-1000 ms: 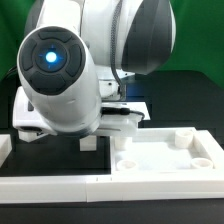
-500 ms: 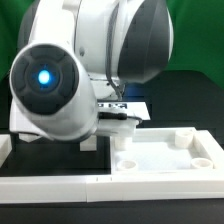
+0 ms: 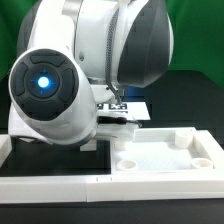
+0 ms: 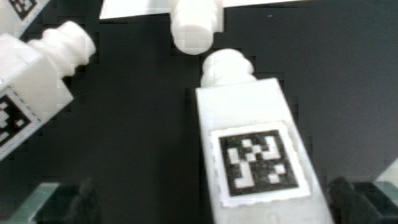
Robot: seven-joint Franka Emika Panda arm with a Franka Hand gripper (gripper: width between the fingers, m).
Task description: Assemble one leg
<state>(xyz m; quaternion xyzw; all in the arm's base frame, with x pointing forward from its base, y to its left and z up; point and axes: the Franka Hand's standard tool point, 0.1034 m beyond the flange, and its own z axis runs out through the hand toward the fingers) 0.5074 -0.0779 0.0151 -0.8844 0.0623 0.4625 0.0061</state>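
My gripper should close on the white leg [image 4: 249,140] now. My open fingers are on either side of the leg's tagged end in the wrist view, so they would hold the leg.
In the wrist view a white leg [image 4: 249,140] with a black-and-white tag lies on the black table, its narrow peg end pointing away from my gripper. My gripper [image 4: 222,205] is open. Its dark fingertips [image 4: 59,203] stand wide on either side of the leg's tagged end without touching it. A second leg [image 4: 36,75] lies beside it and a third [image 4: 192,25] lies beyond it. In the exterior view the arm's body [image 3: 50,90] hides the gripper and most of the legs.
The large white panel [image 3: 165,155] with round corner holes lies at the exterior view's right. A white border strip [image 3: 50,180] runs along the front. The marker board [image 3: 138,107] lies behind the arm, and its edge shows in the wrist view [image 4: 285,8].
The arm has swung toward the exterior view's left and come lower. The small white leg that showed under it one second ago still shows.
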